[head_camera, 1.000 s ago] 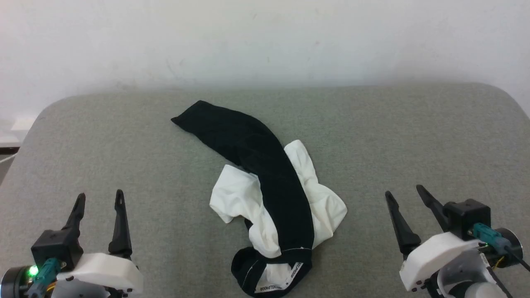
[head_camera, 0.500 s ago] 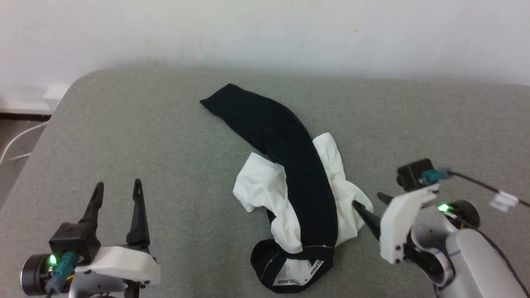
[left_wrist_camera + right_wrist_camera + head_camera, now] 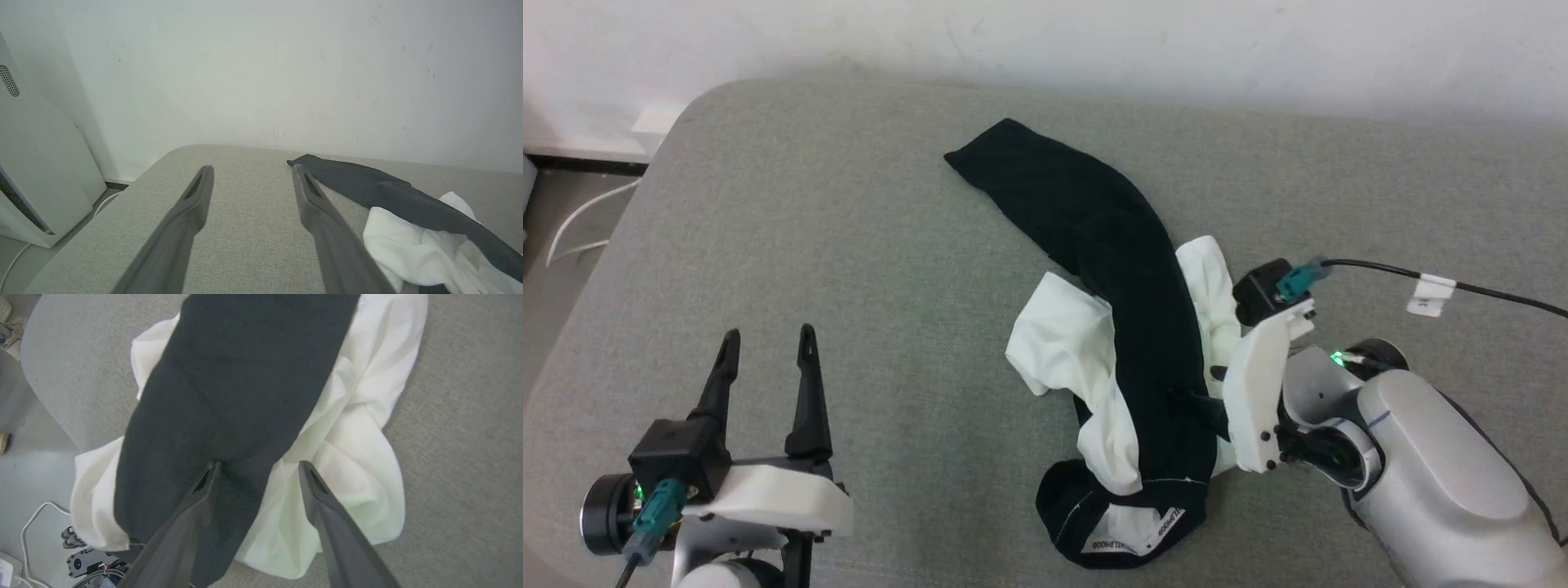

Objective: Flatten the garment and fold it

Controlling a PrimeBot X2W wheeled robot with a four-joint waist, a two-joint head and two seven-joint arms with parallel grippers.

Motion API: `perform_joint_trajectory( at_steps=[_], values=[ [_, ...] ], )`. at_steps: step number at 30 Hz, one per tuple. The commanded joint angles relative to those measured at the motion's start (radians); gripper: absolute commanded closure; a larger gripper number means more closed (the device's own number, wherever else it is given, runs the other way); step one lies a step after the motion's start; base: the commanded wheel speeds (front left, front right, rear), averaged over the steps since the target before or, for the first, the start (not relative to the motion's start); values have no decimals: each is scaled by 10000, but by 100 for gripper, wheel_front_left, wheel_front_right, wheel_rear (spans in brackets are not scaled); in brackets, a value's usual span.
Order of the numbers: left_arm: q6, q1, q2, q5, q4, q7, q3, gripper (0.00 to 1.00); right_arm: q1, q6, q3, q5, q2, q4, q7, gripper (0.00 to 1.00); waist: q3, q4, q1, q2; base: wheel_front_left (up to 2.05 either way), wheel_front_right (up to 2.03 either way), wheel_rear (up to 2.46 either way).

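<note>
The robot's right gripper will next grip the edge of the black piece of cloth along the white cloth, to open out the crumpled garment [image 3: 1076, 323] for folding.
The garment [image 3: 1127, 327] lies crumpled mid-table: a long black strip runs from the far left down to the near edge, with bunched white cloth [image 3: 1062, 347] on both sides and a label at its near end. My right gripper [image 3: 1196, 384] reaches in from the right, open, its fingers over the garment's right side. In the right wrist view the right gripper [image 3: 259, 465] presses into the garment astride the edge between the black strip [image 3: 237, 396] and the white cloth [image 3: 359, 457], with cloth between the open fingers. My left gripper [image 3: 768, 335] stands open at the near left, apart from the garment [image 3: 408, 200]; the left wrist view shows the left gripper [image 3: 251, 169] empty.
The grey padded table [image 3: 849, 245] has a rounded far left corner and a white wall behind it. A white cable [image 3: 580, 220] lies on the floor to the left. A white appliance [image 3: 32, 183] stands beside the table. A black cable [image 3: 1486, 294] trails from my right wrist.
The head camera has shifted. My right arm has swung in from the right, and its open fingers now sit over the garment. The left gripper stays open; the garment keeps its shape.
</note>
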Motion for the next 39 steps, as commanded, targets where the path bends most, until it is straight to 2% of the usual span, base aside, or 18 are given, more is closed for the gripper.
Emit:
perform_joint_trajectory(
  at_steps=[1,2,4,11,15,21,27,31,32,33,35,39],
  values=[
    [-48,-160,-58,-27,70,-107,-19,0,-273,-9,338,144,-92,14,-114,50,154,120,-1,0,0,0,0],
    [-52,-173,-70,-39,109,-139,-27,0,-342,-9,493,279,-138,61,-159,61,171,133,-1,0,0,0,0],
    [-56,-203,-77,-55,185,-195,-29,0,-507,-9,747,440,-233,71,-402,100,193,143,-1,0,0,0,0],
    [-13,-259,-68,-54,368,-275,-45,0,-1053,-9,1299,820,-514,90,-1270,100,46,73,-1,0,0,0,0],
    [33,-220,-42,-53,391,-232,-54,0,-1409,-9,1393,656,-813,36,-1908,100,-134,-73,-1,0,0,0,0],
    [135,-8,6,-83,286,-85,-45,0,-1494,-9,631,-68,-1559,22,-2932,100,-327,-453,-1,0,0,0,0],
    [241,238,32,-115,93,100,-69,0,-388,-9,-1310,-1272,-2377,-30,-3563,100,-391,-852,-1,0,0,0,0],
    [290,326,65,-139,-10,162,-55,0,1058,-9,-3457,-2302,-2498,-258,-3695,100,-361,-1025,-1,0,0,0,0],
    [301,350,71,-144,-36,178,-55,0,1479,-9,-4100,-2638,-2434,-343,-3712,100,-356,-1062,-1,0,0,0,0],
    [301,350,71,-144,-36,178,-55,0,1479,-9,-4100,-2638,-2434,-343,-3712,100,-356,-1062,-1,0,0,0,0],
    [320,396,83,-151,-84,225,-68,0,2349,-9,-5414,-3332,-2145,-553,-3663,100,-338,-1113,-1,0,0,0,0],
    [346,440,98,-163,-145,271,-94,0,3987,-9,-7707,-4833,-1039,-1202,-3390,100,-301,-1148,-1,0,0,0,0]
  ],
)
